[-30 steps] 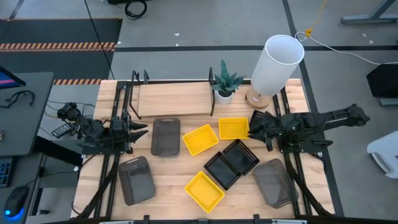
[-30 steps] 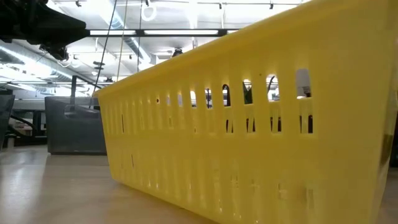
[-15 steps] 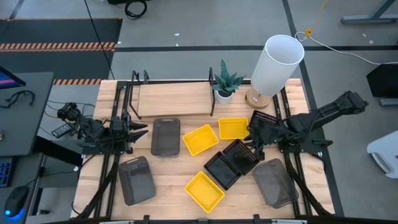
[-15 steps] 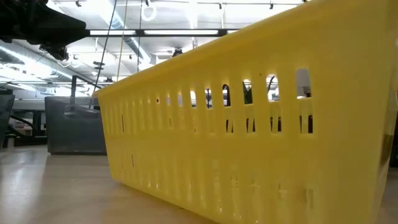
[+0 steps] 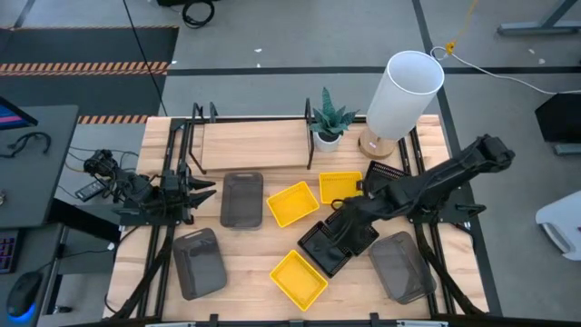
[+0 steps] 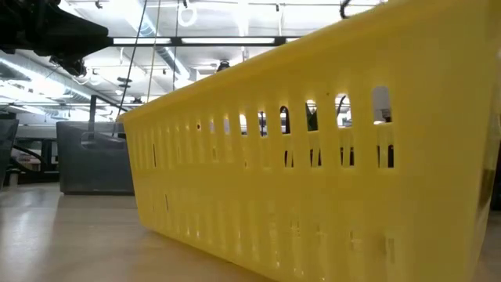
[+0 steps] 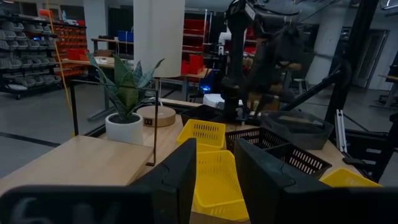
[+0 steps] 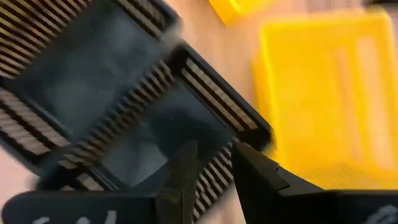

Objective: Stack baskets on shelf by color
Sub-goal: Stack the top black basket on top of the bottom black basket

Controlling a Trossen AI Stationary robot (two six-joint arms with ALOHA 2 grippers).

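Note:
Next, my right gripper grabs the black basket beside the lamp by its long side (image 5: 387, 168) to stack it with the other black baskets.
The shelf (image 5: 254, 145) stands along the table's far side. On the tabletop lie three yellow baskets (image 5: 292, 204) (image 5: 340, 187) (image 5: 298, 279), three dark grey baskets (image 5: 242, 200) (image 5: 200, 263) (image 5: 399, 265) and three black slatted baskets (image 5: 322, 247) (image 5: 356, 229), two of these side by side. My right gripper (image 5: 348, 221) (image 8: 211, 168) hangs open above the black baskets (image 8: 124, 81), pointing steeply down and touching nothing. My left gripper (image 5: 204, 191) (image 7: 214, 180) waits open and level at the table's left side.
A potted plant (image 5: 329, 123) and a tall white lamp (image 5: 404, 91) stand at the far right, beside the shelf's end. In the low view the near yellow basket (image 6: 313, 172) fills most of the picture, with a dark grey basket (image 6: 94, 157) behind it.
My right gripper has swung from beside the far yellow basket toward the table's left and near edges, to a place over the black baskets. It has tipped from nearly level to steeply downward. No basket has moved.

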